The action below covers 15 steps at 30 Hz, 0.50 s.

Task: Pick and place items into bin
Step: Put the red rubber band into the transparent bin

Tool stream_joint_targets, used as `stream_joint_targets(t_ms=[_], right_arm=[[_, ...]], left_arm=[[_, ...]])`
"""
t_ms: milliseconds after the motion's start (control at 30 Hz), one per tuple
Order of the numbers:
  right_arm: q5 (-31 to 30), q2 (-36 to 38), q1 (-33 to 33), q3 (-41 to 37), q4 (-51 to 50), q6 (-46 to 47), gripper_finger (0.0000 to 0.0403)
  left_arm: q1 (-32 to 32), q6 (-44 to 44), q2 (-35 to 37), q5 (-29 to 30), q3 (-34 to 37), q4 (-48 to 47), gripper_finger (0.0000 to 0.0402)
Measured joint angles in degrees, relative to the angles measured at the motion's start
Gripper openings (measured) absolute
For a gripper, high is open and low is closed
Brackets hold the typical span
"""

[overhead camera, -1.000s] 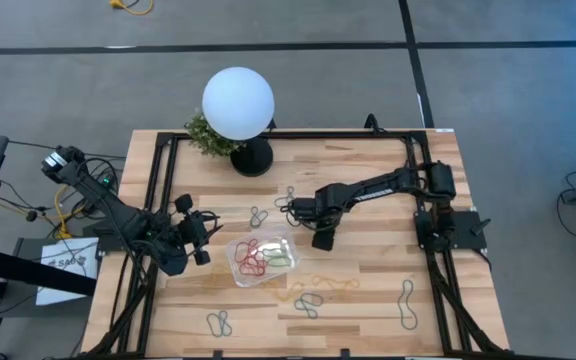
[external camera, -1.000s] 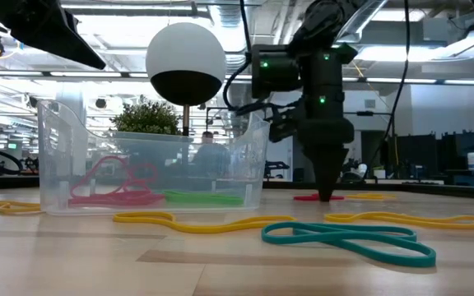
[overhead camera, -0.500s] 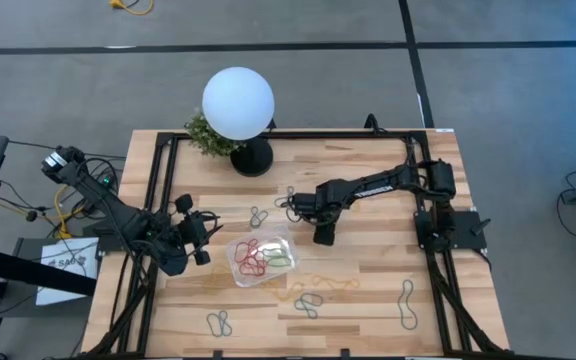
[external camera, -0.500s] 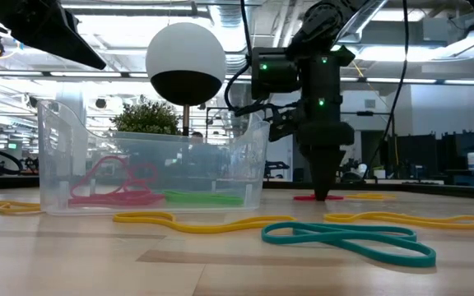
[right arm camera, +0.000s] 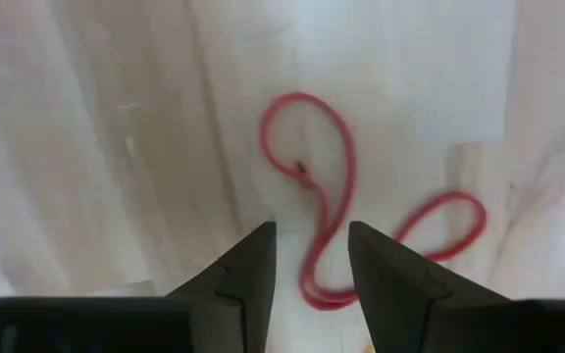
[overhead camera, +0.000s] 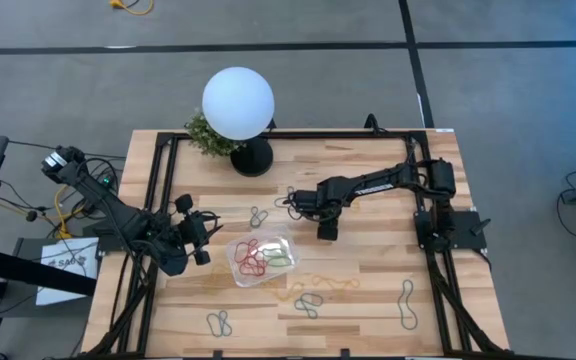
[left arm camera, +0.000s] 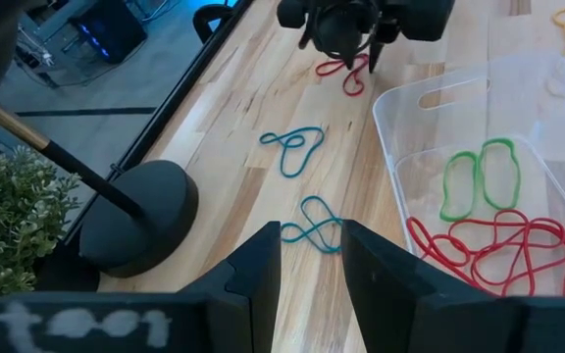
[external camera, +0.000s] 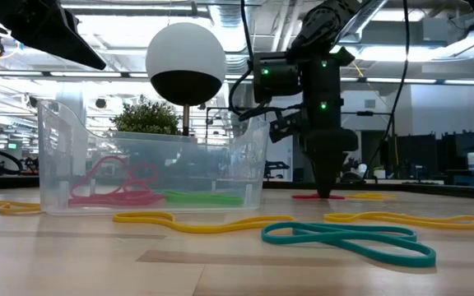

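Observation:
My right gripper is to take hold of the red loop by its twisted middle next, to drop it among the loops in the clear bin.
A red loop, twisted into a figure-eight, lies flat on the wood just right of the clear bin. My right gripper points straight down over it, low above the table, open. One finger stands on each side of the loop's strand. I cannot tell whether the tips touch it. The left wrist view shows this gripper over the loop. The bin holds red and green loops. My left gripper waits raised, left of the bin, open, with nothing between its fingers.
Two blue loops lie on the far side of the bin. Yellow, teal and grey loops lie toward the near edge. A white globe lamp and a small plant stand at the far left.
My right gripper has rolled a little about its downward line while staying low over the red loop. The loop lies where it was.

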<state>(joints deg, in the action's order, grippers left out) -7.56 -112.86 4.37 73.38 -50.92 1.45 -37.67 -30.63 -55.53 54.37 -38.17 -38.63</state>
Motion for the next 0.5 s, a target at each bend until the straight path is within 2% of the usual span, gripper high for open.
stream_joint_targets(t_ms=[200,400,500], right_arm=[[0.27,0.04,1.86,0.0,-0.02,-0.02,0.0125],[10.56,-1.72,5.72,0.29,0.38,-0.09,0.0121],[11.22,-3.74,7.2,0.62,-0.33,-0.3,0.0111]], left_arm=[[0.0,0.02,0.0,0.0,0.0,-0.02,0.01],[0.0,0.01,0.0,0.0,0.0,-0.04,0.01],[0.0,0.0,0.0,0.01,0.0,-0.04,0.01]])
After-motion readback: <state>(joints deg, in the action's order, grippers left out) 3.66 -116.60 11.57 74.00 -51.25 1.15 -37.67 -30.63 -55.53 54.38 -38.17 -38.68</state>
